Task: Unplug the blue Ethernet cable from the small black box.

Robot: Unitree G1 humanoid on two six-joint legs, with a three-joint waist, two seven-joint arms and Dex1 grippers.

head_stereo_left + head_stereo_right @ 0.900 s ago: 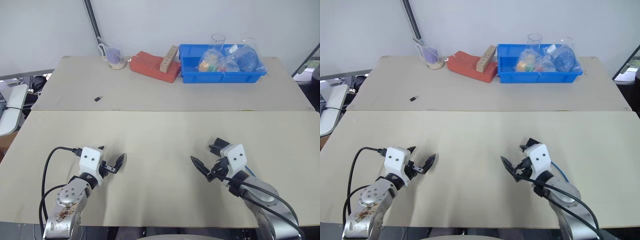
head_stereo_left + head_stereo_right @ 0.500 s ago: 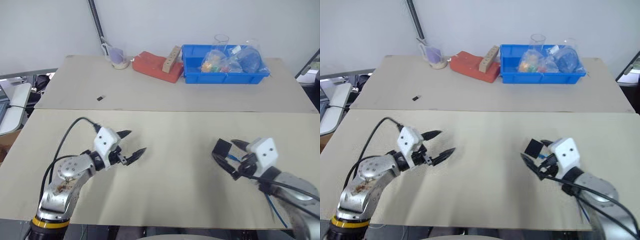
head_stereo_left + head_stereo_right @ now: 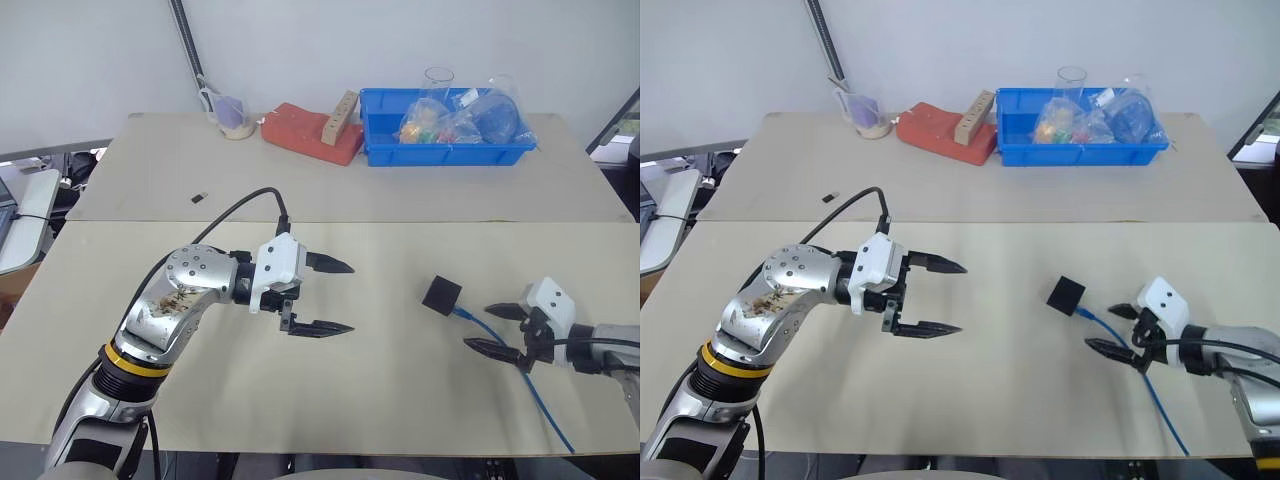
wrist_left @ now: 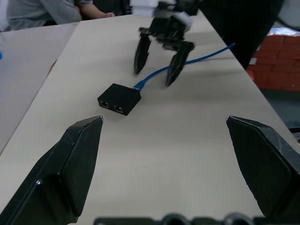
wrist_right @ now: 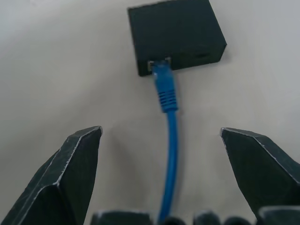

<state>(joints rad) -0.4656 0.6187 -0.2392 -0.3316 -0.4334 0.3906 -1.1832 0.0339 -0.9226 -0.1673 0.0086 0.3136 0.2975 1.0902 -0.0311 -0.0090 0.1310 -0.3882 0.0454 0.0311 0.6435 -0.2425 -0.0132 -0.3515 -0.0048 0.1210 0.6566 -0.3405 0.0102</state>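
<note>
My left gripper grabs the small black box by its two-port end (image 3: 431, 293) next, since the blue cable and my right gripper's fingers crowd one side of the box.
The small black box (image 3: 442, 294) lies flat on the near table, right of centre. The blue Ethernet cable (image 3: 520, 385) is plugged into its near side (image 5: 163, 75) and trails back toward the table's front right edge. My right gripper (image 3: 477, 327) is open just to the right of the box, a finger on each side of the cable, touching neither. My left gripper (image 3: 351, 298) is open, held above the table, pointing toward the box from a short way to its left. In the left wrist view the box (image 4: 119, 99) shows two ports facing that gripper.
On the far table stand a blue bin (image 3: 445, 150) with bagged items, a red pad (image 3: 305, 133) with a wooden block (image 3: 339, 117), and a cup (image 3: 233, 113). A tiny black chip (image 3: 199, 197) lies far left. A seam (image 3: 400, 222) joins the two tables.
My left arm has lifted and swung right toward the table's middle. My right arm has drawn back to the right, uncovering the box and cable. Both grippers stay open.
</note>
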